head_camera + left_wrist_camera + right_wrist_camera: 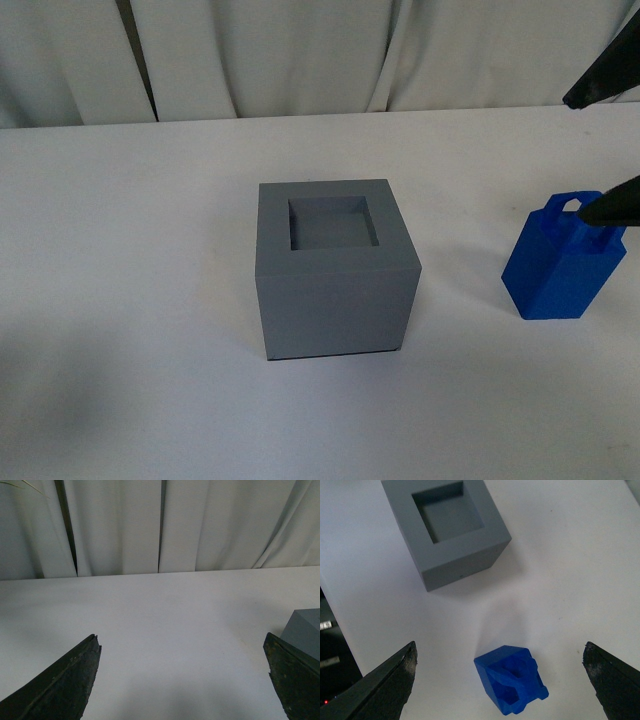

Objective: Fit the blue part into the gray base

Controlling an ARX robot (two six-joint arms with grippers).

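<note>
The blue part's block end needs to fit into the gray base's hollow [448, 513], so I should next grab the blue part with my right gripper by its looped top [518, 681].
The gray base [335, 270] stands in the middle of the white table, its square recess facing up and holding nothing. To its right the blue part [563, 262] stands upright on the table, handles on top. My right gripper [605, 145] hovers open just above the blue part; its lower finger overlaps the handles in the front view. Seen from the right wrist, the blue part [512, 680] lies below and between the wide-apart fingers [390, 680], with the gray base [447, 530] beyond. My left gripper [182, 645] is open over bare table, beside a corner of the base [305, 630].
White curtains [300, 50] hang behind the table's far edge. The table's side edge and dark equipment [330, 645] show in the right wrist view. The left arm does not show in the front view.
</note>
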